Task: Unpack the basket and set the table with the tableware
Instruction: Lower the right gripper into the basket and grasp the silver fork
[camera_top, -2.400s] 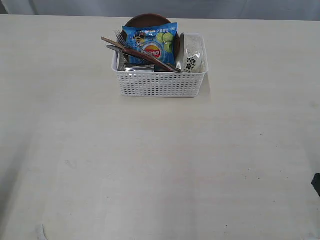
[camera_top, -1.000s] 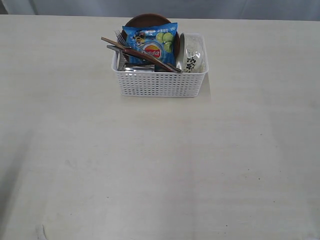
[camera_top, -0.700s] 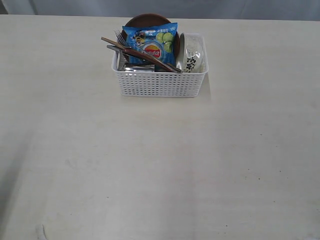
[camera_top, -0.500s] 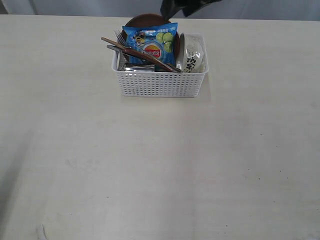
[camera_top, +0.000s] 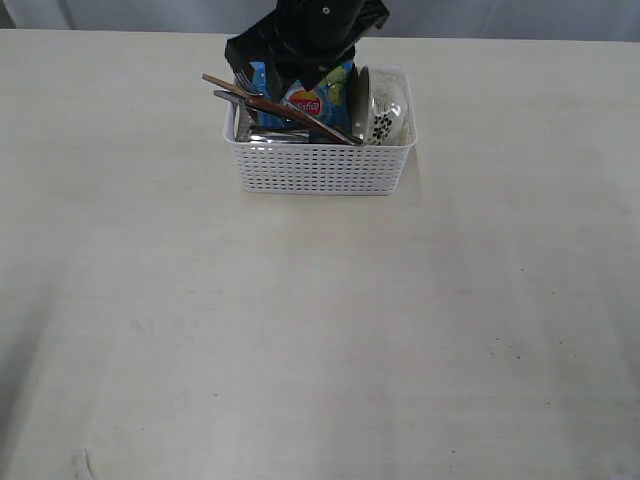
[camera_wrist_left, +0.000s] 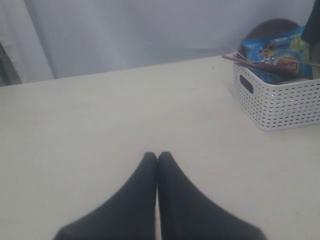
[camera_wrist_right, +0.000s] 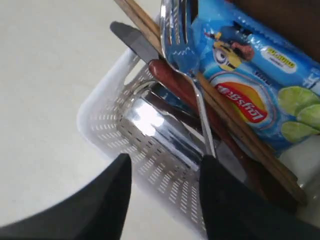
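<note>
The fork's teeth lie across the chopsticks, so my right gripper will grab the fork's handle next, its slim handle (camera_wrist_right: 205, 122).
The white basket (camera_top: 320, 168) stands at the far middle of the table (camera_top: 320, 340). In it are the floral bowl (camera_top: 386, 112), a blue snack bag (camera_wrist_right: 250, 90), the fork (camera_wrist_right: 179, 30), knife (camera_wrist_right: 131, 36), wooden spoon (camera_wrist_right: 172, 80), chopsticks (camera_wrist_right: 240, 131) and steel cup (camera_wrist_right: 152, 125). My right arm (camera_top: 310, 30) hangs over the basket's back and hides most of the brown plate (camera_wrist_left: 274, 25). The right gripper (camera_wrist_right: 165, 165) is open above the cup and the basket's corner, with nothing in it. The left gripper (camera_wrist_left: 157, 156) is shut and empty, low over bare table, well away from the basket (camera_wrist_left: 280, 107).
A grey curtain (camera_wrist_left: 150, 35) runs behind the table's far edge. Bare tabletop lies in front of the basket and on both its sides.
My right arm has come in from the top and dropped over the back of the basket, covering the plate. Its jaws have opened. The basket and its contents have not moved.
</note>
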